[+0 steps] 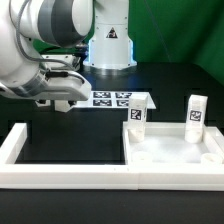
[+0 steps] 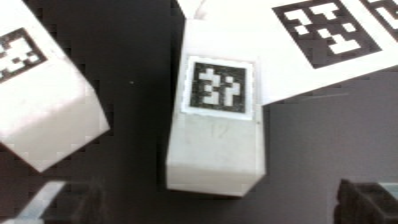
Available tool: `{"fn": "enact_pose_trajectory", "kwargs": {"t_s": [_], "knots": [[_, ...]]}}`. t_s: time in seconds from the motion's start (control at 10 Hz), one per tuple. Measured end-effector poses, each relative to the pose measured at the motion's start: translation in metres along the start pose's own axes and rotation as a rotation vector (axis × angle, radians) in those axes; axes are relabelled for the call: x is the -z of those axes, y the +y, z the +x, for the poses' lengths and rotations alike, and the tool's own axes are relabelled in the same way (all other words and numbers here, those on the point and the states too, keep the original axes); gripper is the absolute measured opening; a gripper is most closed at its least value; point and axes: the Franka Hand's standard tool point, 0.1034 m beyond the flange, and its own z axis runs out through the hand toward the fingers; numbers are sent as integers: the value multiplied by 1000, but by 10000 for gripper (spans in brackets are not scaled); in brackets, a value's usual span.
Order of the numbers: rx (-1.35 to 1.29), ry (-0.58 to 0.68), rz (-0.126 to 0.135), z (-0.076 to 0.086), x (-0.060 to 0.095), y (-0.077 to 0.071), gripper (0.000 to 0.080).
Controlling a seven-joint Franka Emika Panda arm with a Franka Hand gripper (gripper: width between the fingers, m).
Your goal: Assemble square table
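Observation:
The leg block's near end lies on the base side of my gripper's fingers, so closing now would miss it. My gripper should move about 3 cm back toward my base and about 1 cm down next, and only then close on it.
The white square table top (image 1: pixel 168 152) lies at the exterior view's lower right, with two tagged leg blocks (image 1: pixel 136 118) (image 1: pixel 195 115) standing upright on it. My gripper (image 1: pixel 66 98) hangs low over the black table beside the marker board (image 1: pixel 120 98), away from the top. In the wrist view the gripper (image 2: pixel 214 206) is open, its dark fingertips (image 2: pixel 59 205) wide apart. A third white leg block (image 2: pixel 217 125) with a black-white tag lies on the table just on the base side of the gap between them, untouched. A fourth leg block (image 2: pixel 48 95) lies beside it.
The long white bar frame (image 1: pixel 60 178) runs along the front and the exterior view's left side, against the table top. A white stand with a tag (image 1: pixel 108 45) is at the back. The marker board's end shows in the wrist view (image 2: pixel 329 35).

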Motion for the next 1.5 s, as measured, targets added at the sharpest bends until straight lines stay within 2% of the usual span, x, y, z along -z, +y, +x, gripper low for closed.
{"fn": "enact_pose_trajectory", "kwargs": {"t_s": [0.2,0.6,0.9,1.1,1.5], "knots": [[0,-2,0,0,-1,0,648],[-9,-90,6,-13,-31,-5,648],[-8,-90,5,-12,-32,-4,621],[-8,-90,5,-13,-32,-4,284],[-8,-91,5,-13,-32,-4,288]]}}
